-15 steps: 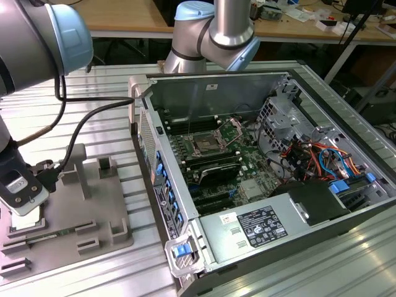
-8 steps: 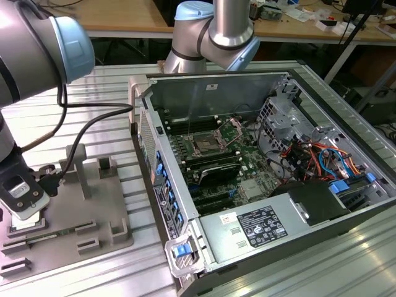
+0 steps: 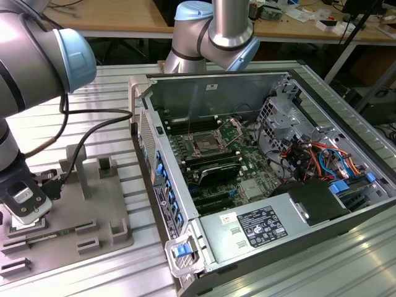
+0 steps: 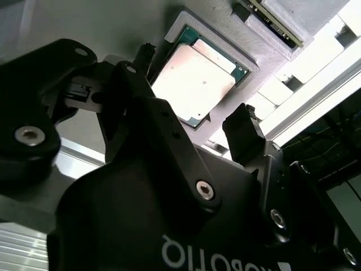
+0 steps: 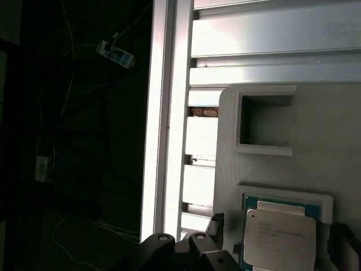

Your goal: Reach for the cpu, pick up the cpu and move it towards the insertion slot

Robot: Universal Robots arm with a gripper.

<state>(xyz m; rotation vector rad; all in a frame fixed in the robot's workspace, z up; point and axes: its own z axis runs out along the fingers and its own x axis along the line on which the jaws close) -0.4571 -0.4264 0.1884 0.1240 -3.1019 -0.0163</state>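
Note:
I should close my gripper on the CPU [image 5: 279,237] now: my open fingers are on both sides of it, down at the grey holder [image 5: 327,152].
The cpu [image 4: 194,79], a silvery square chip with a thin green rim, lies flat in a pocket of the grey holder plate [image 3: 93,204] at the exterior view's left. My gripper [image 4: 194,90] hovers just above it, open. One black fingertip [image 4: 144,53] stands off one side of the chip and the other fingertip [image 4: 242,121] off the opposite side. The first wrist view also has the cpu [image 5: 279,237] between the finger ends. Near the exterior view's middle, the insertion slot [image 3: 204,146] sits on the green board inside the open computer case [image 3: 216,93].
A memory stick [image 3: 55,234] lies in the holder plate beside the chip. A black cable [image 3: 93,114] runs from my wrist toward the case. The case's side wall [image 3: 154,167] stands between the holder and the board. A second arm's base [image 3: 213,31] rises behind the case.

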